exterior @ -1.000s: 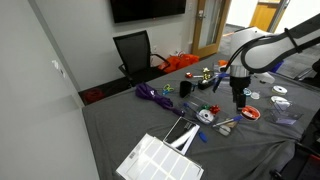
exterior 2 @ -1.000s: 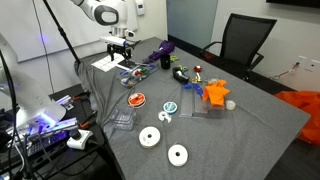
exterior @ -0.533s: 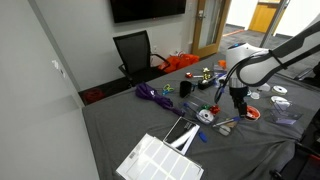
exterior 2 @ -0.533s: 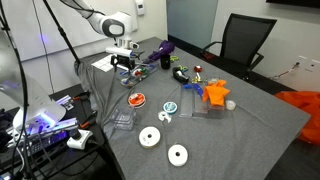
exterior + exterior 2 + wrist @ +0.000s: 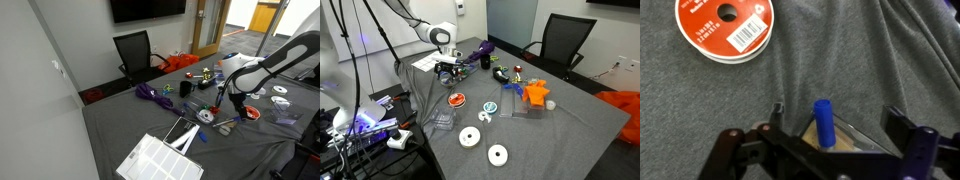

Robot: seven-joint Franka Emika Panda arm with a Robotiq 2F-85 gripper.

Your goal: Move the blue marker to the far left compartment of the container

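The blue marker lies between my open fingers and closing now would catch it, so my gripper closes on the marker next.
In the wrist view a blue marker rests on a clear plastic tray between my gripper's two fingers. The fingers are spread wide and do not touch it. The marker's lower end is hidden behind the gripper body, where a clear, tan-tinted piece also shows. In both exterior views the gripper hangs low over the table among small items. A flat white pack of label sheets lies at the table's near corner, well apart from the gripper. It also shows behind the arm in an exterior view.
A red tape roll lies just beyond the marker. A folded purple umbrella, white tape rolls, an orange piece and other small items are scattered over the grey tablecloth. A black office chair stands at the table's far side.
The arm has bent down and the gripper has dropped closer to the table over the last second. Nothing on the table has moved.
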